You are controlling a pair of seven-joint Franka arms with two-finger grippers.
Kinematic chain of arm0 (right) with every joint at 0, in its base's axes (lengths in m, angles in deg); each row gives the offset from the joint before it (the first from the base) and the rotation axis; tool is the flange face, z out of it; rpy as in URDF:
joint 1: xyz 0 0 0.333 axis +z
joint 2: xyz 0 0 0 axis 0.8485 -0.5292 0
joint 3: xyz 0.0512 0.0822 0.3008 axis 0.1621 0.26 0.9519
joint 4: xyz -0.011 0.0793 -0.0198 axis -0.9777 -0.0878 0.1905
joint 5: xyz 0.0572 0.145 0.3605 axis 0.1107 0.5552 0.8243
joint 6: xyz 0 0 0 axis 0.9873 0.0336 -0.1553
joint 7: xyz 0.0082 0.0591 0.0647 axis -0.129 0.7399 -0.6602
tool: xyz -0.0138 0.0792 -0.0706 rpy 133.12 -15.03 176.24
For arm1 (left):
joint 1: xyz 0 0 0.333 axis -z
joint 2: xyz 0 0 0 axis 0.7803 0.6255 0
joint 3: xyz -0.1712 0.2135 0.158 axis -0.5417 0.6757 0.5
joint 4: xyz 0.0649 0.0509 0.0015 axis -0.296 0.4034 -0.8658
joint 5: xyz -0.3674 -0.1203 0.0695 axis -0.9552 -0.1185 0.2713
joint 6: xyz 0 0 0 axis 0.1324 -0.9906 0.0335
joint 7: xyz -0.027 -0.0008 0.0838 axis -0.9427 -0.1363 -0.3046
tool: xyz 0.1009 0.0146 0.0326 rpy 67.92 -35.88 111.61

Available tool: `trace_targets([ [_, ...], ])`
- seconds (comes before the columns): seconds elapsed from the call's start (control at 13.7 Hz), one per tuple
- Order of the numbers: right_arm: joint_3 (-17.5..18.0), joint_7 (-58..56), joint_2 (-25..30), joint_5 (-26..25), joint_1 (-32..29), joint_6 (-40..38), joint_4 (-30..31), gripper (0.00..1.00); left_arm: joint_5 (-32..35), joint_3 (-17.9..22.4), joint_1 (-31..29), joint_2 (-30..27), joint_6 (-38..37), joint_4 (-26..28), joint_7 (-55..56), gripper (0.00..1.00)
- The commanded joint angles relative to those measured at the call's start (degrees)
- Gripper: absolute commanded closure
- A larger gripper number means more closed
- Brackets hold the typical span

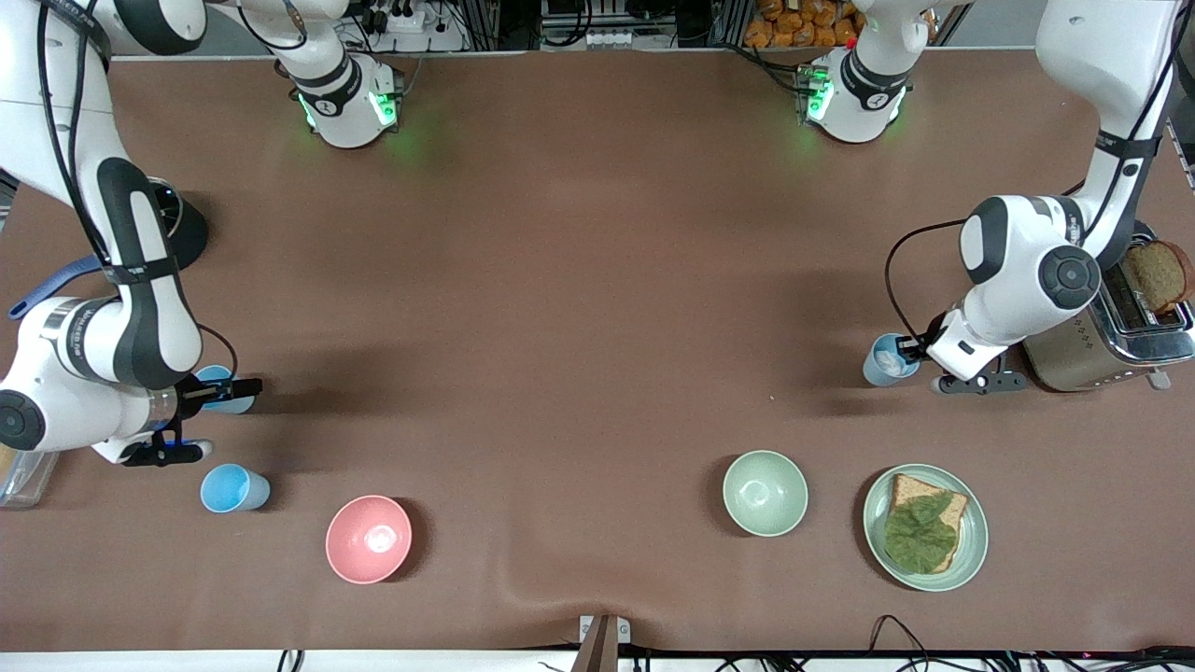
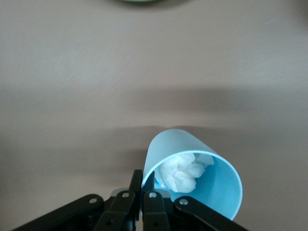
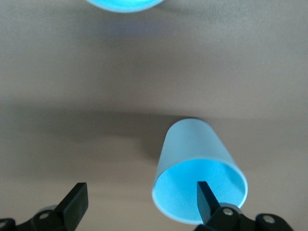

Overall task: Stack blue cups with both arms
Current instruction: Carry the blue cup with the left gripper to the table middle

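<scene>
I need to stack the empty blue cup with the blue cup holding white tissue, so next I should grab the empty one with my right gripper by its rim.
Three blue cups show. One blue cup stands toward the right arm's end of the table. My right gripper is open over it, with one finger inside its mouth and the other well outside the cup. A second blue cup stands nearer the front camera; its rim shows in the right wrist view. A third blue cup with white tissue inside is beside the toaster. My left gripper is shut on its rim, which tilts.
A pink bowl and a pale green bowl stand near the front edge. A green plate holds bread with lettuce. A steel toaster with a slice of toast stands beside the left arm. A clear container sits at the right arm's table end.
</scene>
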Motion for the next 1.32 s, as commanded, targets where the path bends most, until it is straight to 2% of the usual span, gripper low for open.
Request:
trace_targets([
  [0.0, 0.8, -5.6, -1.5, -0.6, -2.0, 1.5, -0.7, 0.57, 0.3, -6.7, 0.0, -2.0, -1.5, -3.0, 5.3, 1.00],
  [0.07, 0.8, -8.4, -1.6, -0.6, -2.1, 1.6, -0.7, 0.89, 0.3, -9.4, 0.3, -1.3, -2.6, -5.0, 8.7, 1.00],
  [0.15, 0.8, -9.4, -1.6, -0.6, -2.2, 1.6, -0.7, 1.00, 0.4, -11.9, 1.0, -0.6, -3.0, -6.1, 13.3, 1.00],
  [0.22, 0.8, -9.5, -1.7, -0.5, -2.2, 1.5, -0.7, 1.00, 0.5, -13.6, 2.9, -0.1, -3.1, -7.4, 18.4, 1.00],
  [0.59, 0.8, -9.7, -1.3, -0.8, -1.9, 0.5, -0.7, 1.00, 1.0, -13.6, 16.9, 6.1, -3.3, -15.0, 38.2, 1.00],
  [0.95, 1.1, -10.5, 7.3, -1.2, 3.4, -7.8, -1.5, 1.00, 1.3, -13.1, 27.3, 15.9, -3.4, -23.1, 47.9, 1.00],
  [1.1, 2.5, -11.7, 10.4, -0.5, 6.4, -10.8, -2.1, 1.00, 1.3, -11.4, 31.6, 19.5, -3.4, -26.3, 50.1, 1.00],
  [1.24, 3.3, -7.9, 12.9, -0.5, 12.8, -13.4, -4.4, 1.00, 1.4, -7.5, 36.7, 20.9, -3.4, -28.2, 52.5, 1.00],
])
